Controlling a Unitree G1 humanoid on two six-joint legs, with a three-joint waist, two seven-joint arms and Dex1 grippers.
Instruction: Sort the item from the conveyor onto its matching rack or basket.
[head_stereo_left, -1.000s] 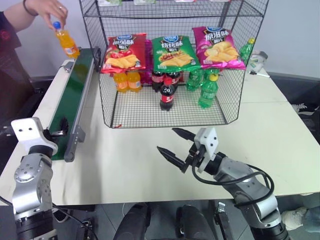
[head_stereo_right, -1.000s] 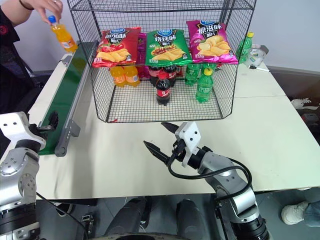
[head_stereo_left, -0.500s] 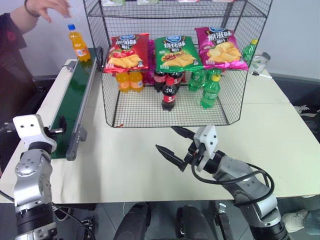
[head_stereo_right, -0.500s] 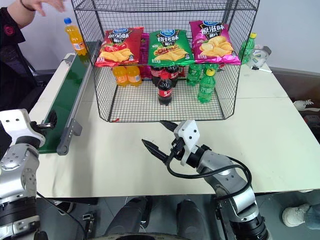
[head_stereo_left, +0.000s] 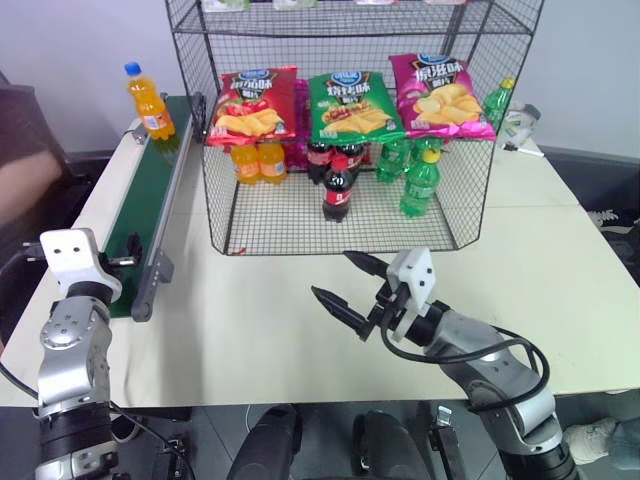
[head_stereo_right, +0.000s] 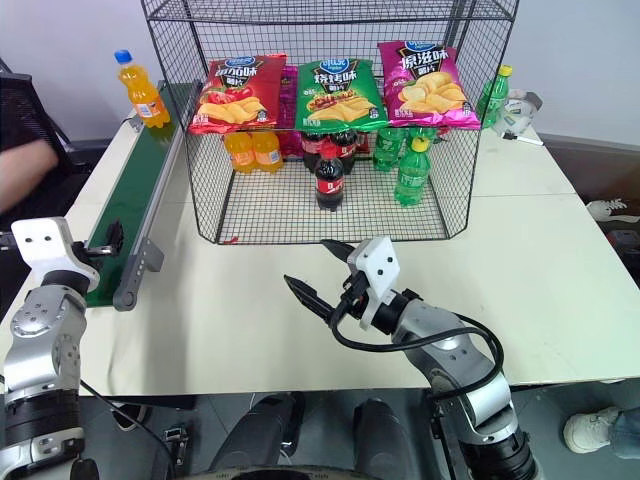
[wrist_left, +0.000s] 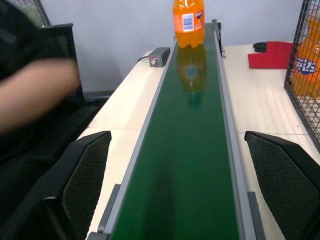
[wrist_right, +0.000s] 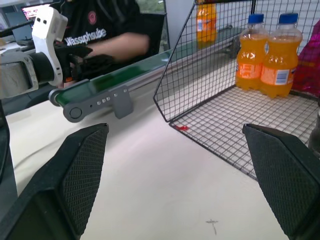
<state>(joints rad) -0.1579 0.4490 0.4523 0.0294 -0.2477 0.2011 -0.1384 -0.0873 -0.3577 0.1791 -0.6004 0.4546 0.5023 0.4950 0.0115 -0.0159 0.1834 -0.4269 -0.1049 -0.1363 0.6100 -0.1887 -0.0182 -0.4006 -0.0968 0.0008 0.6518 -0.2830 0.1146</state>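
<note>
My left gripper should rise about 3 cm and wait for the conveyor to bring the orange soda bottle between my fingers before closing; the bottle is far beyond my fingers in the left wrist view.
The item, an orange soda bottle (head_stereo_left: 147, 103) with a blue cap, stands upright on the far end of the dark green conveyor (head_stereo_left: 148, 205); the left wrist view shows the bottle (wrist_left: 189, 22) straight ahead up the belt. My left gripper (head_stereo_left: 128, 252) is open at the belt's near end, with one finger (wrist_left: 85, 175) on each side of it and nothing between them. My right gripper (head_stereo_left: 330, 274) is open and empty above the table, in front of the black wire rack (head_stereo_left: 455, 190). Two matching orange bottles (wrist_right: 262, 60) stand at the left of the rack's bottom tier.
The rack also holds a cola bottle (head_stereo_left: 336, 186), green bottles (head_stereo_left: 417, 183) and chip bags (head_stereo_left: 350, 106) hung above. A person's arm (head_stereo_right: 20, 165) is left of the conveyor. A green bottle (head_stereo_left: 494, 100) stands behind the rack on the right. A red cloth (wrist_left: 270, 54) lies near the belt.
The person's hand let go of the orange bottle and pulled back down to the left. The bottle now stands alone on the belt's far end. My left gripper moved a little to the right; my right gripper stayed put.
</note>
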